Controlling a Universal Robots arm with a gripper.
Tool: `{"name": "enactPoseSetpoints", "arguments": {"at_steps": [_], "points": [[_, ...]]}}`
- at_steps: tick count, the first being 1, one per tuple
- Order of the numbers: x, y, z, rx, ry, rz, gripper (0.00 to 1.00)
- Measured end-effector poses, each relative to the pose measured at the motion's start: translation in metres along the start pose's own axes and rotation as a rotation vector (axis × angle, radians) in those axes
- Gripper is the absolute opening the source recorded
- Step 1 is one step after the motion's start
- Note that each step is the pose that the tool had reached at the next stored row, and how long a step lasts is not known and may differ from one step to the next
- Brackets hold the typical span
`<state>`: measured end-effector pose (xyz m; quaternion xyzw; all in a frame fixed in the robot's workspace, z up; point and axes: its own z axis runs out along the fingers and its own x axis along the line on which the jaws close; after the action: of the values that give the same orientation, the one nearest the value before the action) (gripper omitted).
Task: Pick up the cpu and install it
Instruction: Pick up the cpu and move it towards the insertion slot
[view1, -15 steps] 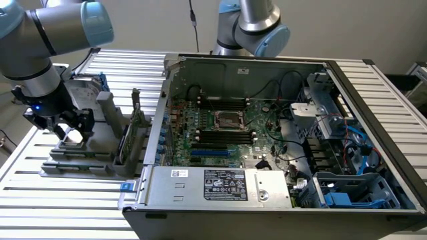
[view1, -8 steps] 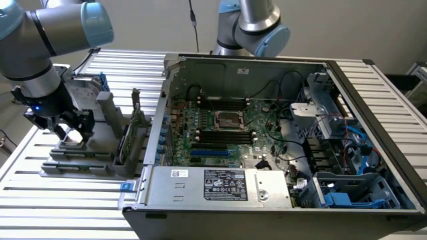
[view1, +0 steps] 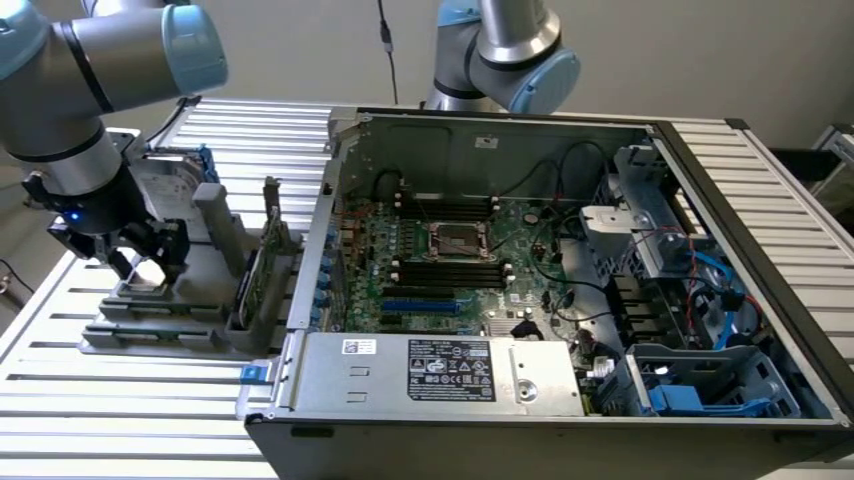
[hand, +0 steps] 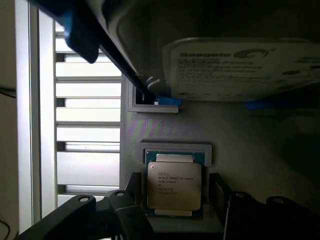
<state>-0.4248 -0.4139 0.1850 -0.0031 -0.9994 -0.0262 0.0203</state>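
Observation:
I will next grab the cpu with my gripper by its open side edges, because the holder's raised edge (hand: 176, 146) fits closely around the far end of the cpu (hand: 174, 185).
The cpu (hand: 174, 185) is a small square chip with a pale metal top plate, lying flat in a recess of the grey holder (hand: 165, 127). In the exterior view the cpu (view1: 148, 271) shows as a bright patch on the grey holder (view1: 174, 325) at that view's left. My gripper (hand: 175, 194) is open and straddles the chip, one dark finger on each side with narrow gaps to its edges. From outside, the gripper (view1: 144, 262) hangs low over the holder. The dark metal-framed socket (view1: 454, 240) sits in the middle of the green motherboard inside the open case.
A silver hard drive (hand: 240, 70) with a blue frame stands just behind the chip's recess. Upright cards (view1: 262, 265) stand in the holder between me and the case wall (view1: 320, 230). The arm's lower part (view1: 501, 50) rises behind the case. A power supply (view1: 441, 370) fills the case's front.

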Motion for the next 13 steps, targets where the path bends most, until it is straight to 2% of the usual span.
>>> {"name": "enactPoseSetpoints", "arguments": {"at_steps": [5,6,7,13], "points": [[0.0,0.0,0.0002,0.0,0.0,0.0,0.65],[0.0,0.0,0.0002,0.0001,0.0001,0.0,0.63],[0.0,0.0,0.0002,0.0,0.0001,0.0,0.56],[0.0,0.0,0.0002,0.0,0.0001,0.0,0.55]]}}
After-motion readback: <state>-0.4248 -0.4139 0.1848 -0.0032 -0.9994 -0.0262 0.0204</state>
